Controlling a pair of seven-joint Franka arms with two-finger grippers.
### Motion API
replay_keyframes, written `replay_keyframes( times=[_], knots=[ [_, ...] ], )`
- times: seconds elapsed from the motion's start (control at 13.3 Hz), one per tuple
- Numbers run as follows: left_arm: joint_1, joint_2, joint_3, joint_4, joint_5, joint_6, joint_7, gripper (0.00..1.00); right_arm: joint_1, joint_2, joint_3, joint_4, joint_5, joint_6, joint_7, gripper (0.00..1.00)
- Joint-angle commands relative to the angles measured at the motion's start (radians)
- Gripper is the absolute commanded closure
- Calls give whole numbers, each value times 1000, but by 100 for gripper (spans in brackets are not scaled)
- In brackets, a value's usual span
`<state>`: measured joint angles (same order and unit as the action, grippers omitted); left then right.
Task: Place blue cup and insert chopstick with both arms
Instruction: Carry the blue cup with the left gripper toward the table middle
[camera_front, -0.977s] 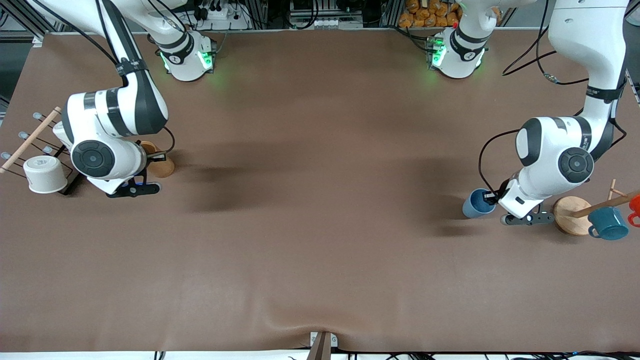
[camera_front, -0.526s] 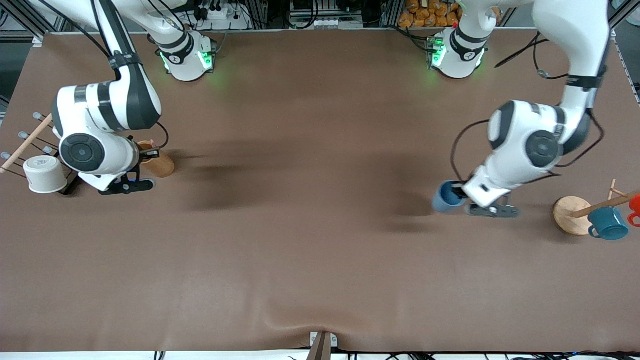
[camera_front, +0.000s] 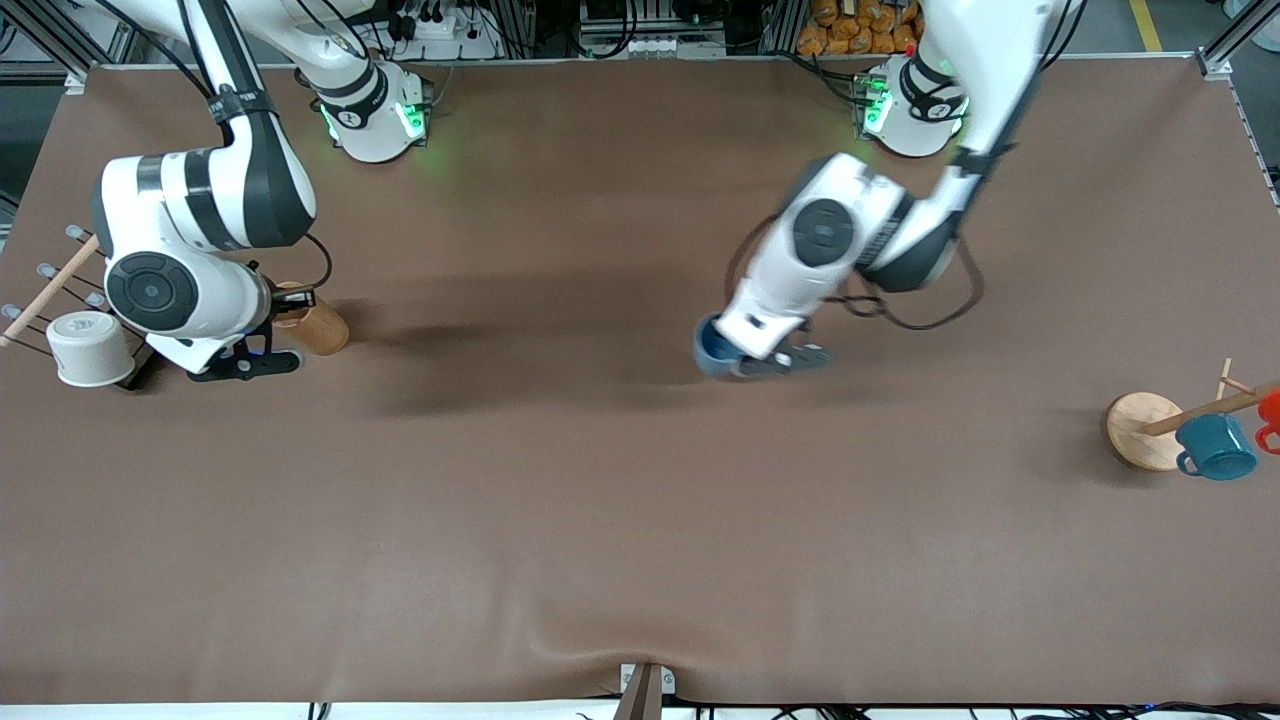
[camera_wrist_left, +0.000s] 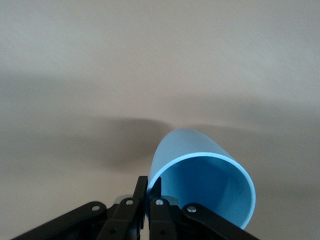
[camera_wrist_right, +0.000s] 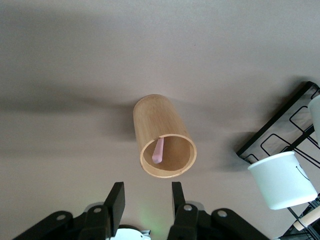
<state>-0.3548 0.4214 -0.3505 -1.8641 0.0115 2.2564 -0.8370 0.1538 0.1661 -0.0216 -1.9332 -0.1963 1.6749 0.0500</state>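
Note:
The right gripper grabs the pale pink chopstick by its thick blunt end (camera_wrist_right: 157, 158) next, to insert the chopstick.
My left gripper (camera_front: 738, 360) is shut on the rim of the blue cup (camera_front: 714, 352) and holds it tilted over the middle of the table. In the left wrist view one finger (camera_wrist_left: 141, 191) is outside the blue cup's (camera_wrist_left: 207, 190) wall and the other inside, with the gripper (camera_wrist_left: 149, 192) pinching the rim. The pale pink chopstick (camera_wrist_right: 158, 150) leans inside the brown wooden cup (camera_wrist_right: 162, 135). My right gripper (camera_wrist_right: 146, 195) is open and empty just above that wooden cup (camera_front: 322, 330), at the right arm's end of the table (camera_front: 290, 308).
A white cup (camera_front: 88, 348) sits on a black wire rack (camera_wrist_right: 280, 131) with a wooden dowel (camera_front: 55, 280) beside the wooden cup. A mug tree with a round wooden base (camera_front: 1138, 432), a teal mug (camera_front: 1215, 447) and a red mug (camera_front: 1270, 412) stands at the left arm's end.
My left arm has carried the blue cup from beside the mug tree toward the table's middle. My right gripper has shifted slightly by the wooden cup and stays open.

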Motion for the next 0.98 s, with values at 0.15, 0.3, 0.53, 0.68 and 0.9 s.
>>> replay_keyframes(
  times=[0.15, 0.3, 0.53, 0.68, 0.9],
  knots=[
    [-179, 69, 15, 69, 4, -3, -229, 100, -25, 13, 8, -29, -5, 81, -9, 66],
    [-205, 91, 18, 68, 8, 2, -258, 100, -36, 16, 9, -29, -6, 85, -12, 79],
    [-219, 111, 16, 65, 45, 29, -300, 100, -37, 13, 9, -26, -8, 83, -19, 100],
    [-233, 122, 16, 68, 80, 43, -342, 90, -43, 3, 8, -20, -8, 71, -64, 100],
    [-231, 116, 16, 69, 85, 49, -381, 0, -45, 1, 8, 42, -8, -15, -78, 100]
  ],
)
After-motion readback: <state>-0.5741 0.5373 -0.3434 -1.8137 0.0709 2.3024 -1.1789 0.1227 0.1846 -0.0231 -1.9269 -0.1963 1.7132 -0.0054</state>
